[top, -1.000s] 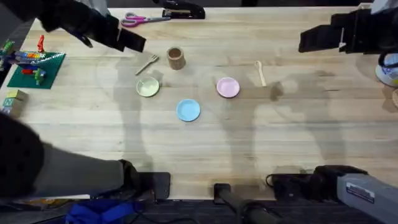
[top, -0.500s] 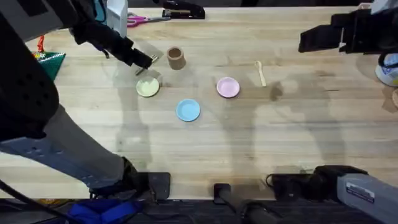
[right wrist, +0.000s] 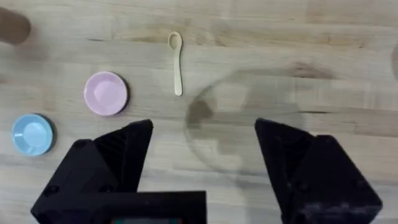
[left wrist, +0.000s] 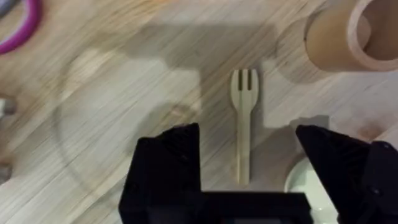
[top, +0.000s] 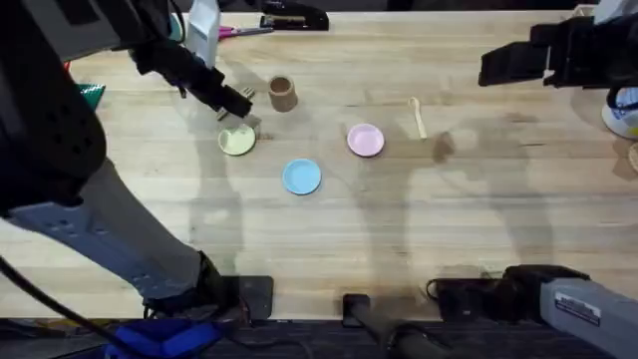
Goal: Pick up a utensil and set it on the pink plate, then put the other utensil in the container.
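Next, my left gripper grabs the pale wooden fork by its plain handle [top: 222, 115]. The fork's pointed teeth lie at one end.
The pale wooden fork [left wrist: 243, 124] lies flat on the table beside the brown wooden cup [top: 282, 93]. My left gripper [top: 237, 100] hovers right over it, open, with the fork's handle between the black fingers [left wrist: 174, 155] and nothing held. In the overhead view the gripper covers most of the fork. The pink plate [top: 366, 140] sits mid-table with nothing on it. The wooden spoon [top: 417, 117] lies just to its right. My right gripper [top: 485, 67] hangs open high over the right side, above bare table short of the spoon [right wrist: 177, 62].
A pale yellow plate [top: 237, 140] lies just in front of the fork and a light blue plate [top: 302, 177] nearer the front. Pink-handled scissors [top: 239, 30] and a black stapler [top: 294, 18] lie along the far edge. A white tub [top: 623, 110] stands at the right edge.
My left arm has swung forward and a little right, going from just behind the fork to directly over it. The right arm has stayed still.
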Available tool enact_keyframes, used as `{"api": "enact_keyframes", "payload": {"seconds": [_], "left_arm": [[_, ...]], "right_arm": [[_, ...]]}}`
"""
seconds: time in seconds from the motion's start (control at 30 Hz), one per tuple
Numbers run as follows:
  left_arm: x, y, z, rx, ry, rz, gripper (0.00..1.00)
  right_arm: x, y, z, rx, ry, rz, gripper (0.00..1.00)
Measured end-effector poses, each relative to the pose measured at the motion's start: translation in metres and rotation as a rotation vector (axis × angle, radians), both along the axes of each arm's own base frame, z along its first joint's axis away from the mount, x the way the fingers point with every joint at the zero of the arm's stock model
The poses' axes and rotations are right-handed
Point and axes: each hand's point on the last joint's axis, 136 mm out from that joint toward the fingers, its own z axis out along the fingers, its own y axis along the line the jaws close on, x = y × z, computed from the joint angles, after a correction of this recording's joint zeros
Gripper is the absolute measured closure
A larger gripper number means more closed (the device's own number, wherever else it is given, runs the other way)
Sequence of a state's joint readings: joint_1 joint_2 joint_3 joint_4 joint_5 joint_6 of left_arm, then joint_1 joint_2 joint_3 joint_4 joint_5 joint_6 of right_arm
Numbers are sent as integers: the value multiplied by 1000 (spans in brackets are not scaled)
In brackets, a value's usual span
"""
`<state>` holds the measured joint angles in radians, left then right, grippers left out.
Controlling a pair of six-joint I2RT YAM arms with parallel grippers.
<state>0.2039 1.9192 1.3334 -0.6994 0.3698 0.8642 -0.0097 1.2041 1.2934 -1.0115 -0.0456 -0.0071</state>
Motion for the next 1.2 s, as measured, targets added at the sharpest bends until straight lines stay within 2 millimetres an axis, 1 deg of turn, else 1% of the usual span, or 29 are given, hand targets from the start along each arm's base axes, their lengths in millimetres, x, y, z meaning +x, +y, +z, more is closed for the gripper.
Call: {"api": "enact_keyframes", "payload": {"seconds": [0.13,0.27,0.43,0.53,0.6,0.7,0.83,0.9,1.0,1.03,1.07,1.2], "left_arm": [[-2,-6,-9,2,27,-16,59],[-2,-5,-13,16,37,-17,71],[-2,-4,-13,20,35,-16,120],[-2,-4,-13,21,35,-16,181],[-2,-4,-13,22,36,-17,249],[-2,-4,-13,21,36,-16,380],[-3,-4,-13,19,40,-16,515],[-3,-5,-13,18,40,-17,639],[-5,-7,-13,6,48,-20,905],[-4,-8,-12,5,44,-22,943],[-3,-8,-11,6,41,-22,953],[-3,-8,-11,7,41,-21,955]], "right_arm": [[-2,0,-1,0,11,0,5],[-2,0,-1,0,11,0,4],[-2,0,-2,0,12,0,4],[-3,0,-2,0,13,0,4],[-3,0,-2,0,13,0,4],[-3,0,-2,0,13,0,4],[-3,0,-2,0,13,0,5],[-3,0,-2,0,13,0,4],[-3,0,-2,0,13,0,3],[-3,0,-2,0,13,0,3],[-3,0,-2,0,13,0,3],[-3,0,-2,0,14,0,4]]}}
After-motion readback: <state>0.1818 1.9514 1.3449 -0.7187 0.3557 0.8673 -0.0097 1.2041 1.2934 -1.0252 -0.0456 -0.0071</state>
